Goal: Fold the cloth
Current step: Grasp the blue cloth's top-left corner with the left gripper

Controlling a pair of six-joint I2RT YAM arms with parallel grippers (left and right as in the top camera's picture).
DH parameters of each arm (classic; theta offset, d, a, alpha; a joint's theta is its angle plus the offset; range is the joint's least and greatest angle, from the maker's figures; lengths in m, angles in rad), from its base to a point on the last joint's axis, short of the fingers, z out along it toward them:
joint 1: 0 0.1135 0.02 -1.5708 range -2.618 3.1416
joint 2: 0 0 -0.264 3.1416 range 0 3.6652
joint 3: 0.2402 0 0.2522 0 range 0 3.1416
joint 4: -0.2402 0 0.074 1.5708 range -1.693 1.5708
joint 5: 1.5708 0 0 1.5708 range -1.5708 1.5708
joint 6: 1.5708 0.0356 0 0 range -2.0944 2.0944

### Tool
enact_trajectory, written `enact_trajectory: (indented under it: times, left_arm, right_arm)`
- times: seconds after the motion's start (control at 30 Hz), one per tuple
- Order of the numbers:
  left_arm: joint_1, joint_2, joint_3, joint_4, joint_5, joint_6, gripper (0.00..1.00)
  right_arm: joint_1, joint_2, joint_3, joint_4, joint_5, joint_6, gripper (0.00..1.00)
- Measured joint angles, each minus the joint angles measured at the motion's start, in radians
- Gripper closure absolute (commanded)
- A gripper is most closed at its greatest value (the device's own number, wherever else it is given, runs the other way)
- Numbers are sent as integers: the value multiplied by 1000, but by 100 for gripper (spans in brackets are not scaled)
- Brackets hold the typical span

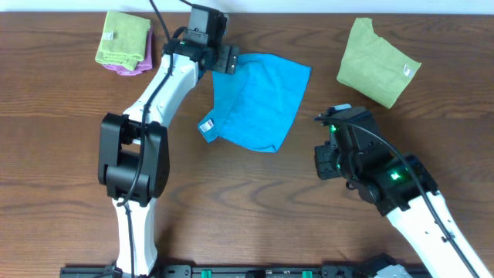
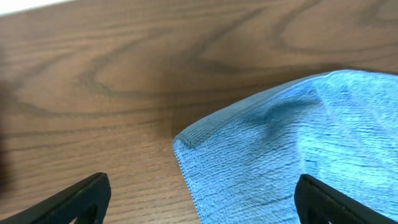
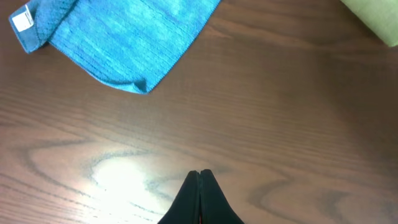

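Observation:
The sky-blue cloth's far corner (image 2: 188,143) is the part my left gripper should press down on next with its fingers shut, and the cloth's near corner is left for my right gripper. This will straighten the cloth for folding.
The sky-blue cloth (image 1: 258,99) lies folded over on the table's middle back, its white tag (image 1: 206,125) at the near left corner. My left gripper (image 1: 225,60) is open at the cloth's far left corner; in the left wrist view that corner (image 2: 261,155) lies between the two open fingers (image 2: 202,202). My right gripper (image 1: 323,161) is shut and empty over bare wood, right of and nearer than the cloth. The right wrist view shows the cloth (image 3: 118,37) well ahead of the shut fingertips (image 3: 199,177).
A lime-green cloth (image 1: 376,62) lies at the back right, also at the right wrist view's corner (image 3: 373,15). A lime-green cloth on a purple one (image 1: 123,42) sits at the back left. The table is dark wood (image 1: 255,201).

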Motion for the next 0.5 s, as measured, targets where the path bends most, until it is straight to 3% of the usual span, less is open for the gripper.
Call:
enact_trajectory:
  times: [0.03, 0.07, 0.13, 0.5]
  left_arm:
    - [5, 6, 0, 0, 7, -9, 35]
    - [10, 10, 0, -1, 17, -17, 64]
    - [14, 13, 0, -2, 26, -14, 94]
    - [-13, 40, 0, -24, 63, -18, 94]
  right_arm:
    - [0, 0, 0, 3, 0, -1, 99]
    - [0, -5, 0, 4, 0, -3, 99]
    - [0, -16, 0, 4, 0, -7, 99]
    - [0, -37, 0, -6, -3, -8, 99]
